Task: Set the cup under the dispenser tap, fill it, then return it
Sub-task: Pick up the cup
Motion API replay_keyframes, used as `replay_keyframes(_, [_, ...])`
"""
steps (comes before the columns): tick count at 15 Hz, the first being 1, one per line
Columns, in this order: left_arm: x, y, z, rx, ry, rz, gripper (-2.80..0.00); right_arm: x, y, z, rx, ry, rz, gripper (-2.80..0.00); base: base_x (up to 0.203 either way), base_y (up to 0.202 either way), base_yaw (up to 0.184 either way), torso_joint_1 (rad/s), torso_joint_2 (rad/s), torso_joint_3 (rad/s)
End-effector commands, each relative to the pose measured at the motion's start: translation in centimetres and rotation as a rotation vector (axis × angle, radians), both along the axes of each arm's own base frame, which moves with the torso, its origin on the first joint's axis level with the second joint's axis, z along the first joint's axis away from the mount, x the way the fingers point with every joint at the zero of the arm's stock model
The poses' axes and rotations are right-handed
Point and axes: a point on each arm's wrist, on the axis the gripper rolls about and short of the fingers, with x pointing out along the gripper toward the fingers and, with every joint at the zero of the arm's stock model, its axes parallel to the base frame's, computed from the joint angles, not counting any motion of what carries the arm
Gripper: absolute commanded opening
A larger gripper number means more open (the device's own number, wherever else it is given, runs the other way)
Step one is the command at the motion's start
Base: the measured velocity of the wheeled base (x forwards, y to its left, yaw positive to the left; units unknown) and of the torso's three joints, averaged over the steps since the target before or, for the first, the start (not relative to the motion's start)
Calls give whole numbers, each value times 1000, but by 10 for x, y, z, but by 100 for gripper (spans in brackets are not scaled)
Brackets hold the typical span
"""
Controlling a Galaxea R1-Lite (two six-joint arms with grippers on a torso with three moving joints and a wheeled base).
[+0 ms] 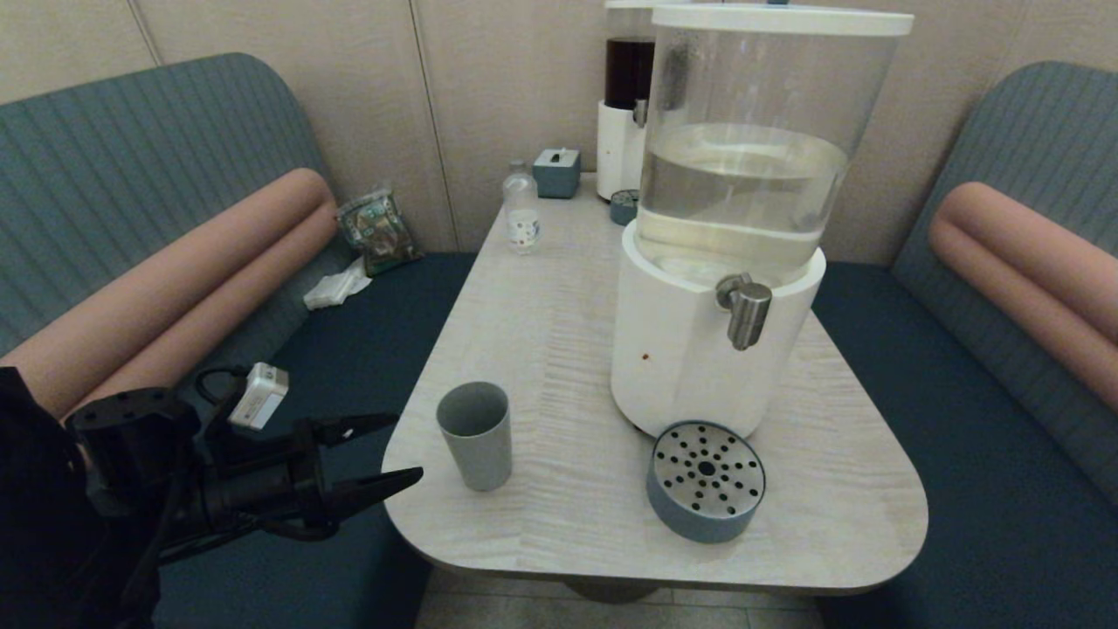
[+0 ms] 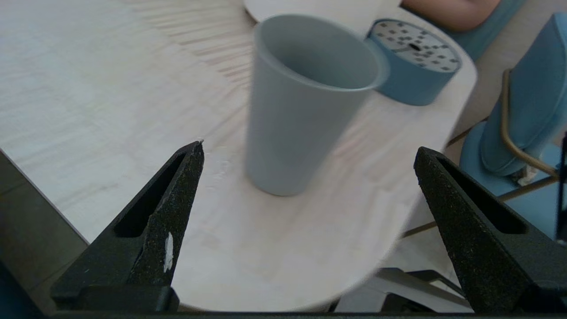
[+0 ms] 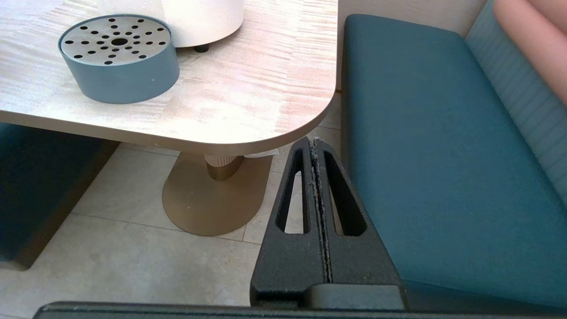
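Next, my left gripper takes hold of the cup by its side (image 1: 484, 458), which leaves the grey-green cup's rim (image 1: 477, 434) free for filling under the tap.
The grey-green cup (image 1: 475, 434) (image 2: 301, 104) stands upright and empty near the table's front left corner. My left gripper (image 1: 403, 449) (image 2: 310, 146) is open just left of it at the table edge, its two fingers apart and pointing at the cup without touching it. The steel dispenser tap (image 1: 747, 310) juts from the big white-based dispenser (image 1: 699, 349) with clear liquid, well right of the cup. My right gripper (image 3: 315, 141) is shut and empty, parked low beside the table's front right corner, out of the head view.
A round grey-blue perforated drip tray (image 1: 706, 480) (image 3: 118, 57) sits in front of the big dispenser. A narrower dispenser with dark liquid (image 1: 627, 105), a small bottle (image 1: 521, 210) and a tissue box (image 1: 556, 171) stand at the back. Blue benches flank the table (image 1: 830, 489).
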Motion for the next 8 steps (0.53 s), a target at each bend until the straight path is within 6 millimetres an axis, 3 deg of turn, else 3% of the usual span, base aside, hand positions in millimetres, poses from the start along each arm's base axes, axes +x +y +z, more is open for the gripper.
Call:
replay_keyframes(1, [16,1,-12,-1,8,-8,0,0,0,0,0,-2,0,-280,0,0,0,0,0,0])
replay_keyframes(5, [45,-12,-17,6,-41,-41,0,0,0,0,-1,-2,1,-280,0,0,0,0,0,0])
replay_keyframes(8, [51,-34,-25,6,-24,-65,0,0,0,0,-2,-2,0,-280,0,0,0,0,0,0])
